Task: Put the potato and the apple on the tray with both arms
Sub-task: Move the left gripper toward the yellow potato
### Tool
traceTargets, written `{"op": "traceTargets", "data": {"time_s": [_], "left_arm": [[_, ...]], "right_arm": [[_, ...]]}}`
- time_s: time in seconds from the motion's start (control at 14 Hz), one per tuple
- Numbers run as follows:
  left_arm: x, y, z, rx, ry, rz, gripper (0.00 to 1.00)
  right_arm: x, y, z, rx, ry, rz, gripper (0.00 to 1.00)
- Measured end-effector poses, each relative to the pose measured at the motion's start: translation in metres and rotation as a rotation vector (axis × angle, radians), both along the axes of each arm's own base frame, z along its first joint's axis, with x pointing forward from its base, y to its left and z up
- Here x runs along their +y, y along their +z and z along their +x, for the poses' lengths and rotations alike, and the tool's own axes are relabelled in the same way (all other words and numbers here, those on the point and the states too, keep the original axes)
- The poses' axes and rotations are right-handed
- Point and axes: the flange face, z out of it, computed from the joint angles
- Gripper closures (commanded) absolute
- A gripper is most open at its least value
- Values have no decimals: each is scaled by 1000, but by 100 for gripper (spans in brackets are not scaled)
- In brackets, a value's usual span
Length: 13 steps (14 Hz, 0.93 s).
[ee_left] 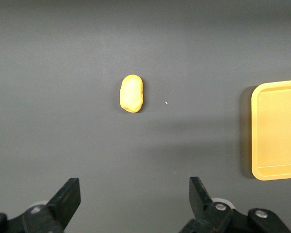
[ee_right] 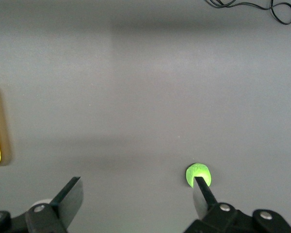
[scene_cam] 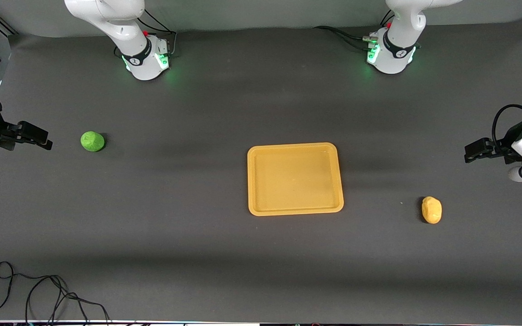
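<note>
My left gripper should place the potato (scene_cam: pixel 432 209) on the yellow-orange tray (scene_cam: pixel 295 179), so it needs to grab the potato by its long sides next.
The green apple (scene_cam: pixel 92 141) lies on the dark table toward the right arm's end. The yellow-orange potato (scene_cam: pixel 432 209) lies toward the left arm's end. The yellow-orange tray (scene_cam: pixel 295 179) sits empty in the middle between them. My right gripper (scene_cam: pixel 42 138) is open and empty, up over the table's end beside the apple. In the right wrist view (ee_right: pixel 137 183) one fingertip covers part of the apple (ee_right: pixel 198 172). My left gripper (scene_cam: pixel 470 152) is open and empty over the table's other end. Its wrist view (ee_left: pixel 134 184) shows the potato (ee_left: pixel 131 93) and the tray's end (ee_left: pixel 281 131).
A loose black cable (scene_cam: pixel 39 294) lies by the table's near edge toward the right arm's end. The two arm bases (scene_cam: pixel 145 59) (scene_cam: pixel 390 54) stand along the table's edge farthest from the front camera.
</note>
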Motion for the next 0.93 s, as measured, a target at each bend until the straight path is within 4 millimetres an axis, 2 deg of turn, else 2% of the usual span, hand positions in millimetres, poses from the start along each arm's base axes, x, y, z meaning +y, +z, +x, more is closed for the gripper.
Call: {"op": "traceTargets", "data": {"time_s": [0.5,0.79,0.93], "left_arm": [[-1,-4,1,9,-1,-1,0],[-3,-41,11,36,-4,-6,0],[-2,-72,25,31,-4,-11,0]], "right_arm": [[1,0,0,0,0,4,0],[1,0,0,0,0,4,0],[1,0,0,-1,0,4,0]]}}
